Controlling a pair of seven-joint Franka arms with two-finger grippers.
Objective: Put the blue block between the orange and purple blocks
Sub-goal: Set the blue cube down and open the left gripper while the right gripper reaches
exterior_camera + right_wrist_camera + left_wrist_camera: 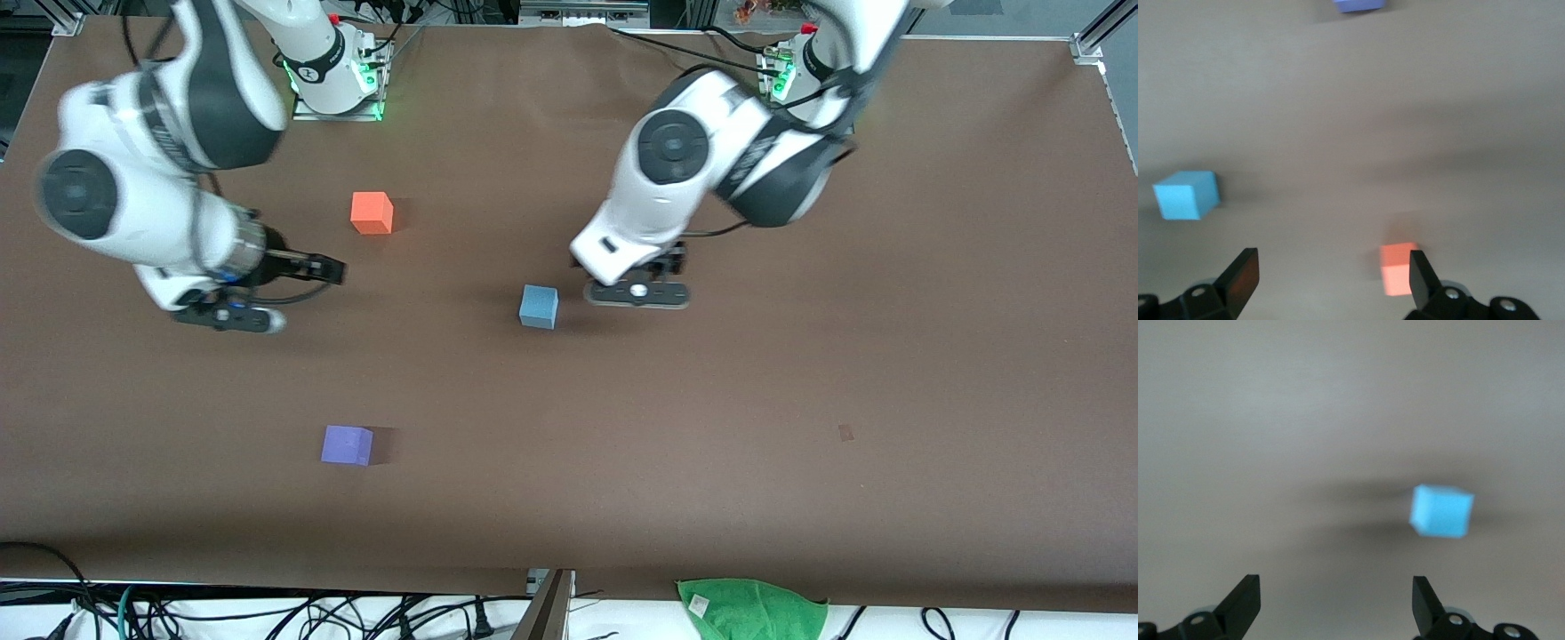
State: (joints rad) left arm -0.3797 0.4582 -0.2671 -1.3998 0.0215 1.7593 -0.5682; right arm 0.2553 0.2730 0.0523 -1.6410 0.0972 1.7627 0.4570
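Observation:
The blue block (pixel 539 307) needs to go between the orange and purple blocks. My right gripper should grab it by its sides next.
The light blue block (pixel 539 307) sits near the middle of the brown table (pixel 800 400). The orange block (pixel 372 213) lies farther from the front camera, toward the right arm's end. The purple block (pixel 347 444) lies nearer to the camera, roughly in line with the orange one. My left gripper (pixel 637 289) hangs over bare table just beside the blue block, on the side of the left arm's end. In the left wrist view it (pixel 1335 587) is open and empty, with the blue block (pixel 1441 511) ahead of one finger. My right gripper (pixel 331 268) is over bare table near the orange block. It is open and empty (pixel 1331 263), and its view shows the orange (pixel 1397 267), blue (pixel 1186 195) and purple (pixel 1361 5) blocks.
A green cloth (pixel 751 609) lies at the table's edge nearest the front camera. Cables and a metal post (pixel 547 609) run along that edge. The arm bases stand at the edge farthest from the camera.

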